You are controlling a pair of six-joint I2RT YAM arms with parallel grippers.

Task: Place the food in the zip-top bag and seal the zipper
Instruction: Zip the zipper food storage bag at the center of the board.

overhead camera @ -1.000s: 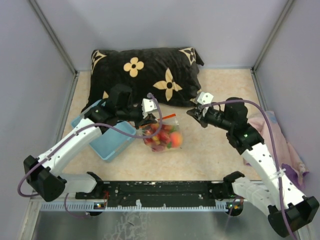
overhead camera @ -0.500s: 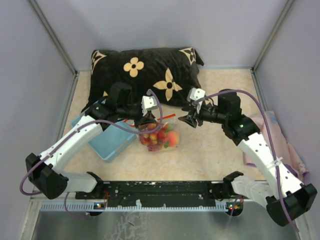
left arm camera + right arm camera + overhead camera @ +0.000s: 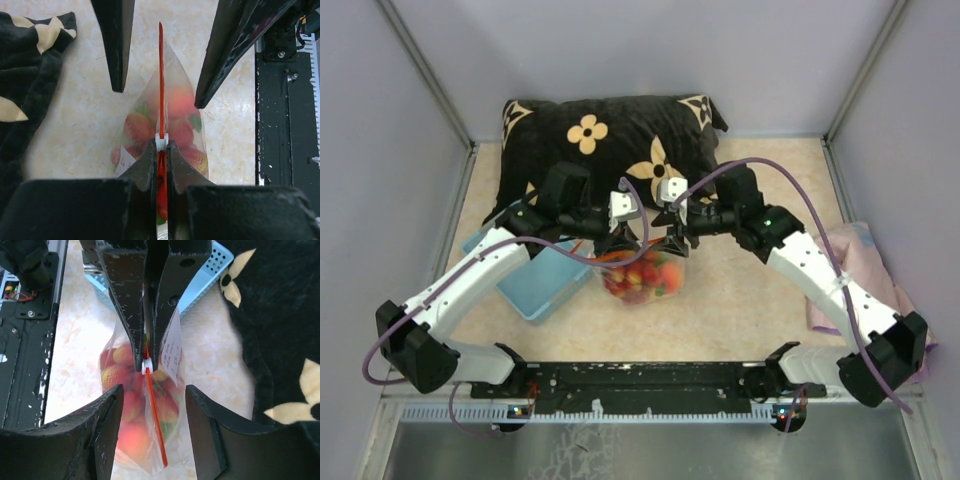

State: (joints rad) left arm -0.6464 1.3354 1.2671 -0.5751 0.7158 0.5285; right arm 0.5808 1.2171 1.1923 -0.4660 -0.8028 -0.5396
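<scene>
Next, my right gripper grabs the red-orange zipper by its loose end, while my left gripper keeps hold of the white slider. Then the two grippers should pull apart to seal the zipper.
The clear zip-top bag hangs above the tabletop with the food inside: red strawberries, a green piece and an orange peach. My left gripper is shut on the small white slider of the red-orange zipper. The strip runs straight out from those jaws. My right gripper is open and straddles the strip's free end without touching it, one finger on each side. In the top view the two grippers, left and right, face each other over the bag.
A black pillow with cream flowers lies just behind the bag. The light blue basket sits to the left under my left arm. A pink cloth lies at the right wall. The black base rail runs along the front.
My right gripper has opened and swung left until its fingers stand on either side of the zipper's free end. My left gripper kept its hold and shifted the bag slightly right.
</scene>
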